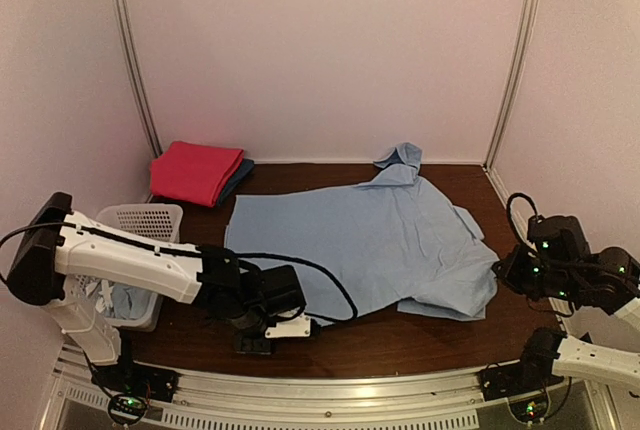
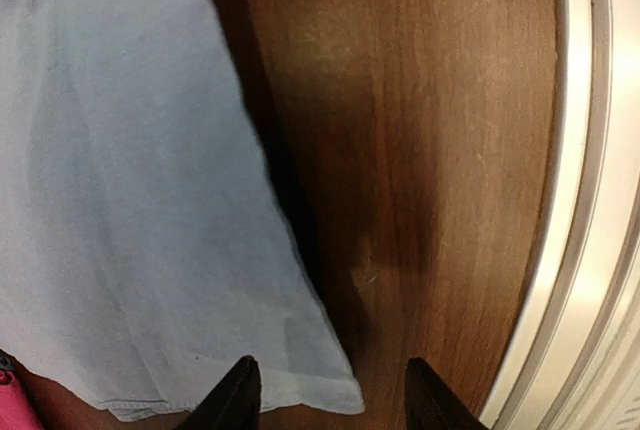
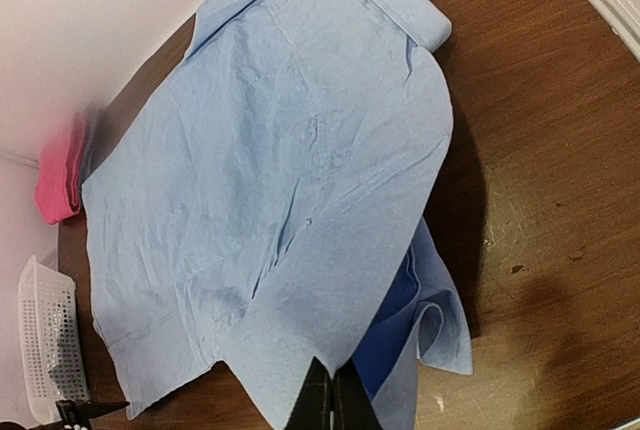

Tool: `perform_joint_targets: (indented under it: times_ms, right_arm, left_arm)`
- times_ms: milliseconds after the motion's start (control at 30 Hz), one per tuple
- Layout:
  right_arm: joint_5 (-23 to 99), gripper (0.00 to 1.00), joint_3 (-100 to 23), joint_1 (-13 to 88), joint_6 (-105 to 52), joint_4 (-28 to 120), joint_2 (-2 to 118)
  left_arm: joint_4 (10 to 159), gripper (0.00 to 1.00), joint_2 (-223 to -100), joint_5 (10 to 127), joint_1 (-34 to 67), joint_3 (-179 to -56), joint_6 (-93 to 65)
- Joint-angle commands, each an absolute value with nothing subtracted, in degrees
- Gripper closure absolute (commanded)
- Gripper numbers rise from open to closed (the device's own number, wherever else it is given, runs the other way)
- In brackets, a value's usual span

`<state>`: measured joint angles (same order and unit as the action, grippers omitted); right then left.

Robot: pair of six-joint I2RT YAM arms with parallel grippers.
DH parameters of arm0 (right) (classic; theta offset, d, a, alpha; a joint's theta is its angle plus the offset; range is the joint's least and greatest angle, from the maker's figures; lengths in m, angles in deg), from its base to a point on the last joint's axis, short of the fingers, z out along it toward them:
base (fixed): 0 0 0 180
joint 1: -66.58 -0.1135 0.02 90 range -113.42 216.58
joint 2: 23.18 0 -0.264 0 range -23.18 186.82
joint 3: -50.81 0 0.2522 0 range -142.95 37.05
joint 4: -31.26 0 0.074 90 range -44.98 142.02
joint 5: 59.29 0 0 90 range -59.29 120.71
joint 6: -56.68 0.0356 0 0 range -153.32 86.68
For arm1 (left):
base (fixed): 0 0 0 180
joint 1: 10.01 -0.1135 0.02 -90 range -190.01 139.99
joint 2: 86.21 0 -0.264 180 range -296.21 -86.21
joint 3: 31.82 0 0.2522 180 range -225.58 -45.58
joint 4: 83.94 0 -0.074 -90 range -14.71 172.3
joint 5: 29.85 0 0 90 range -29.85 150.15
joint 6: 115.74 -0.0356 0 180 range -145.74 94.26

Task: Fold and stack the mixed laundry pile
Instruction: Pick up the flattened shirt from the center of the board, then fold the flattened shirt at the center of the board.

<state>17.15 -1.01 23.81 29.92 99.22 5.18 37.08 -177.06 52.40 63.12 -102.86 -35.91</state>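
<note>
The near side of the shirt should be folded inward, so my left gripper should next grab the light blue shirt [image 3: 280, 170] by its near hem corner [image 3: 133, 410].
A large light blue shirt [image 1: 370, 240] lies spread flat on the brown table, collar toward the right. My left gripper [image 1: 255, 340] is at the shirt's near left corner. In the left wrist view its fingers stand open [image 2: 333, 402], with the hem corner [image 2: 320, 385] lying between them. My right gripper [image 1: 505, 275] is at the shirt's right side. In the right wrist view it [image 3: 333, 402] is shut on the shirt's [image 3: 280, 170] edge, and the cloth draws to a point at the tips. More light blue cloth [image 1: 128, 300] lies in the basket.
A white perforated basket [image 1: 150, 220] stands at the left edge beside my left arm. A folded magenta cloth [image 1: 195, 170] rests on a dark blue cloth [image 1: 238, 178] at the back left. The table's metal front rail [image 2: 590, 200] runs close to my left gripper.
</note>
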Motion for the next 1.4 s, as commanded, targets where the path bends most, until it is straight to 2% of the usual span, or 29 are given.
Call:
perform_joint_targets:
  times_ms: [0,133,167,267,433,800,933,1100,1367]
  right_arm:
    - [14.60,1.00,-2.41,23.89,29.89,99.13,5.60]
    - [15.26,1.00,-1.54,23.94,30.27,99.54,6.40]
    - [15.54,1.00,-1.13,23.88,30.47,99.41,6.51]
    - [16.82,1.00,0.90,23.91,30.78,98.30,6.45]
    - [17.40,1.00,1.80,23.90,30.65,97.85,5.64]
    - [16.23,1.00,-1.16,23.99,26.53,96.78,3.56]
    - [15.90,1.00,-3.07,23.97,24.65,97.46,5.15]
    - [14.30,1.00,-5.34,24.02,20.98,96.36,10.55]
    - [11.35,1.00,-16.46,26.16,8.45,92.14,30.54]
  left_arm:
    - [33.80,0.52,-182.82,49.49,65.86,-104.83,-36.26]
    - [35.14,0.54,-184.45,48.45,67.45,-104.92,-35.84]
    - [34.95,0.58,-184.89,47.29,67.63,-105.05,-35.70]
    - [35.07,0.79,-184.69,43.95,67.64,-105.21,-35.21]
    - [35.19,1.00,-181.00,40.56,67.69,-104.29,-35.42]
    - [33.54,1.00,-174.90,32.72,67.16,-104.87,-32.22]
    - [31.37,1.00,-171.44,31.76,61.79,-105.80,-28.65]
    - [31.73,1.00,-167.67,29.93,57.68,-105.80,-28.73]
    - [35.82,1.00,-173.00,26.70,54.93,-106.09,-31.91]
